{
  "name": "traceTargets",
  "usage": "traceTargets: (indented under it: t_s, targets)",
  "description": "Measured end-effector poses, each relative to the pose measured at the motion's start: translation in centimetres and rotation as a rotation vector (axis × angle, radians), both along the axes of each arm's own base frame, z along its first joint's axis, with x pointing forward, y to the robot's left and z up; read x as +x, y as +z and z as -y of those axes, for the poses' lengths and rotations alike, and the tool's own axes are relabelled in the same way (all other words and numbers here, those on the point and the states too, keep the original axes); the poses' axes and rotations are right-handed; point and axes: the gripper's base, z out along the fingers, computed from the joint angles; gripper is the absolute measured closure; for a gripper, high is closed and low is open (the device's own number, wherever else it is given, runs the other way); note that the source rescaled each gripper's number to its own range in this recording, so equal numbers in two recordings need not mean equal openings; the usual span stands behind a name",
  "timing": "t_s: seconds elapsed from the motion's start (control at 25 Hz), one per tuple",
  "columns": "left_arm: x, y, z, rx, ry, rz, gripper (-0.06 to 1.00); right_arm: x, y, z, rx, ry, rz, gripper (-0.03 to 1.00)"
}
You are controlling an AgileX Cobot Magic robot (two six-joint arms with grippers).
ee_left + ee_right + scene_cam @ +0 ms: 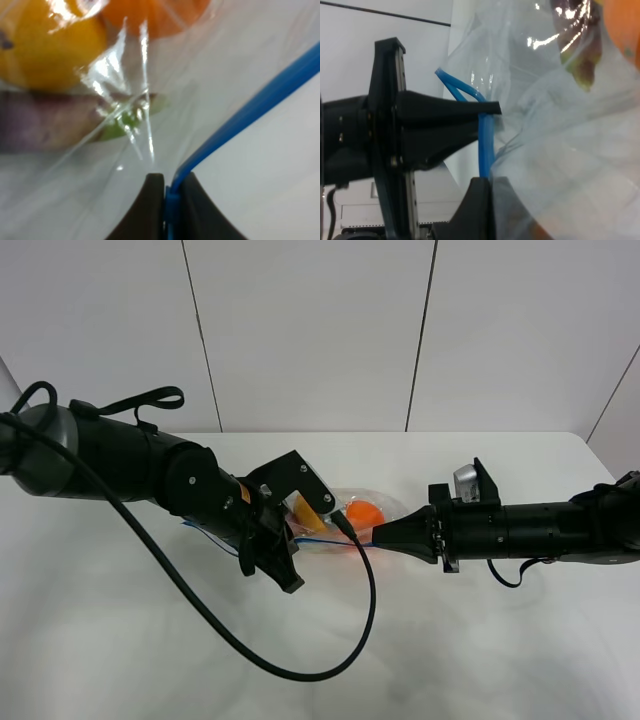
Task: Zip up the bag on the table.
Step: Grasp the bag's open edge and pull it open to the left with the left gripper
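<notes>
The blue slider is still short of the zip strip's left end (187,525). My left gripper needs to keep holding the slider and move about 15 cm to the left, toward that end, before it lets go.
The clear bag (340,512) lies in the middle of the white table (470,650), with an orange (365,512) and a yellow fruit (306,516) showing through it. My left gripper (298,540) is shut on the bag's blue zip strip (240,117) at the near edge. In the left wrist view the yellow fruit (45,45) and purple eggplant (45,122) lie just behind the left gripper (170,184). My right gripper (376,536) is shut on the same strip (485,137), a short way along from the left gripper (492,107). In the right wrist view the right gripper (489,182) pinches the bag (570,150) edge.
A black cable (300,672) from the left arm loops over the front of the table. A white panelled wall (320,330) stands behind the table's far edge. Both arms lie low across the table, meeting at the bag.
</notes>
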Motion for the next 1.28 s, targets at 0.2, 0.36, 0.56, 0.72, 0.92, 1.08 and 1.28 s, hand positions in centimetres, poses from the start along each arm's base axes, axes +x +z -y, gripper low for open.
traceTargets:
  t_s: [0.2, 0.36, 0.56, 0.72, 0.92, 1.08, 1.28]
  targets:
    - [1.2, -0.2, -2.2, 0.027, 0.042, -0.02, 0.94, 0.0, -0.2, 0.1, -0.019, -0.001, -0.002, 0.97]
    - [2.1, -0.3, -4.2, 0.042, 0.088, -0.037, 0.94, 0.0, -0.2, 0.1, -0.026, -0.003, -0.003, 0.97]
    - [3.0, -0.4, -6.4, 0.06, 0.124, -0.05, 0.94, 0.0, -0.2, 0.1, -0.026, -0.004, -0.003, 0.97]
    - [3.7, -0.5, -8.3, 0.066, 0.174, -0.066, 0.94, 0.0, -0.2, 0.1, -0.029, -0.006, -0.003, 0.97]
    - [4.2, -0.6, -10.2, 0.076, 0.212, -0.08, 0.94, 0.0, -0.2, 0.1, -0.029, -0.006, -0.002, 0.97]
    - [4.4, -0.6, -11.1, 0.085, 0.225, -0.084, 0.94, 0.0, -0.2, 0.1, -0.03, -0.005, -0.002, 0.97]
    - [4.4, -0.6, -11.2, 0.091, 0.22, -0.082, 0.94, 0.0, -0.3, 0.1, -0.033, -0.003, -0.002, 0.97]
